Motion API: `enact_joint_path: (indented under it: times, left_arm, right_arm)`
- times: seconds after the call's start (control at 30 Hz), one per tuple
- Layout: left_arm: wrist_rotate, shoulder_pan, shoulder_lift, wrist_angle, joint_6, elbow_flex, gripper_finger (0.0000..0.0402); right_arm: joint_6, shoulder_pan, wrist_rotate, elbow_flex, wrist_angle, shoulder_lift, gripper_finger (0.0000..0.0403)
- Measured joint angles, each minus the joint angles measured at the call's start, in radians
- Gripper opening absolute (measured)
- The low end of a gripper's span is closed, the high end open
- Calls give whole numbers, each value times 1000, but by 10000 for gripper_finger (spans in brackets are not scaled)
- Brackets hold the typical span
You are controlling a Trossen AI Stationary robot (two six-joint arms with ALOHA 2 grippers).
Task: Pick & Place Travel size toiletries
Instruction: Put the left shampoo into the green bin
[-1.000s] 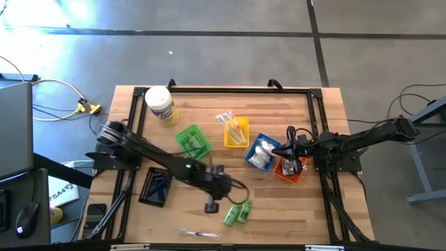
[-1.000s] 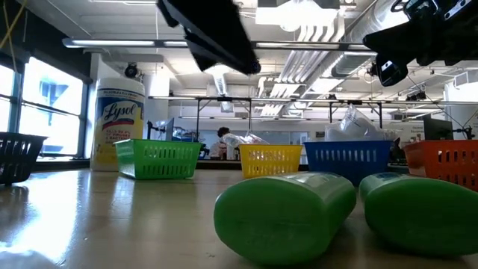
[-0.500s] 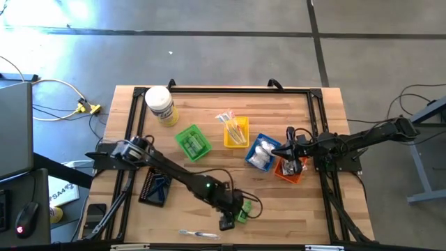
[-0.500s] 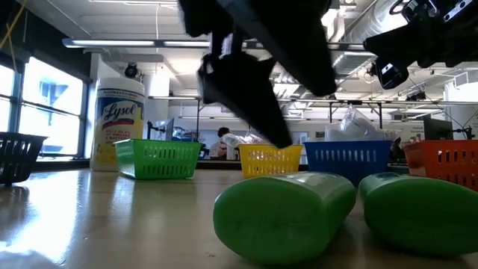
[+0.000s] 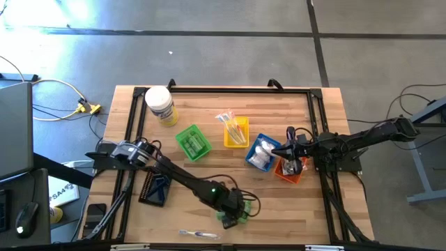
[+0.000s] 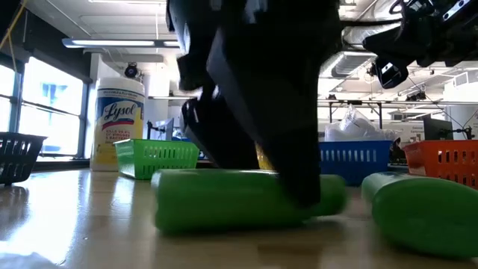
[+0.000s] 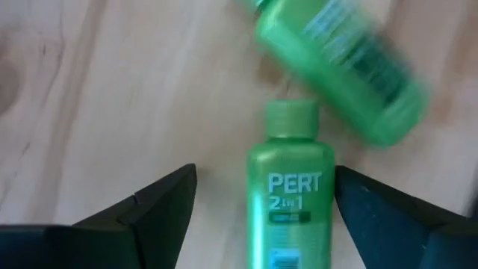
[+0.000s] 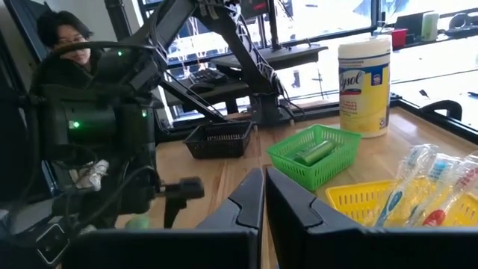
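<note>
The PERT tube needs to be sorted into the green tray, so the left gripper should next grip the tube by its body below the cap.
Two small green tubes lie on the table near its front edge. My left gripper stands open over them, fingers pointing down on either side of the tube marked PERT. In the low view that tube lies crosswise between the dark fingers. The other tube lies just beyond it, also seen as the tube at the right of the low view. My right gripper hangs shut above the orange tray with nothing in it. My left gripper straddles the PERT tube from above, fingers open and lying across its body below the cap. One finger stands right against the tube's long side; the other finger is clear of it. The tube lies flat on the table.
Toward the back stand a large white jar, a green tray holding a tube, a yellow tray with wrapped toothbrushes and a blue tray. A black tray is at the left. A wrapped item lies by the front edge.
My left gripper has gone toward the table's near right and down onto the green tubes, and has opened around one. That tube has turned on the table: it showed its end to the low camera, now it lies crosswise. The other tube has stayed.
</note>
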Motion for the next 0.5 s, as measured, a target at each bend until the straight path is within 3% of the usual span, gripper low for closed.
enact_joint_path:
  times: [0.17, 0.5]
  left_arm:
    - [-8, 0, 16, -77, 21, 3, 306]
    - [47, 2, 17, -145, 373, -1, 306]
  right_arm:
    - [0, 0, -1, 0, -5, 0, 9]
    - [0, 0, -1, 0, -11, 0, 9]
